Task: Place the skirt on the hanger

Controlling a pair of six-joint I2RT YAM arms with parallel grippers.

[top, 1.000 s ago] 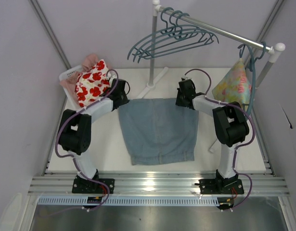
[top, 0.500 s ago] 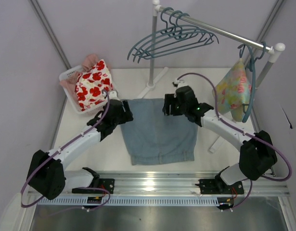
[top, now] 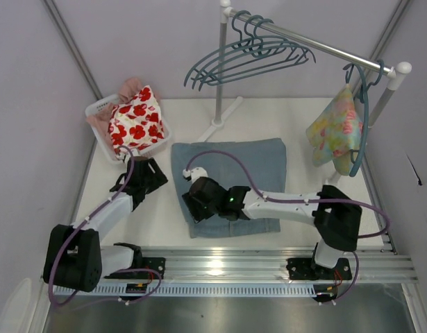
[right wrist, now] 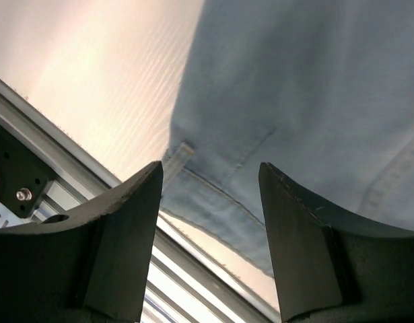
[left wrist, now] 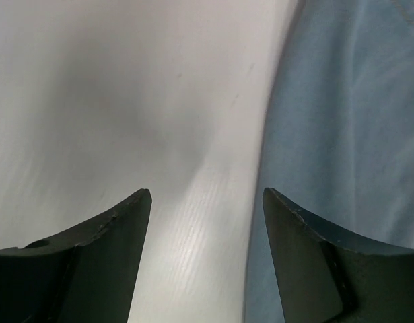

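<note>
The skirt needs to be folded for the hanger, so my right gripper should next grab the skirt's waistband corner and my left gripper the hem end of that side edge of the skirt.
The light blue denim skirt lies flat on the white table, waistband toward the near edge. Several teal hangers hang on the rail above and behind it. My left gripper hovers open just left of the skirt; in the left wrist view, bare table shows between its tips and the skirt's edge runs by its right finger. My right gripper reaches across to the skirt's near left corner. It stands open above the stitched waistband, holding nothing.
A white basket with the red-flowered cloth sits at the back left. A pastel floral garment hangs at the right end of the rail. The rack pole stands behind the skirt. Metal rails run along the near edge.
Both grippers opened and left the skirt's far corners. The left arm drew back to the skirt's left side; the right arm swung across to its near left corner.
</note>
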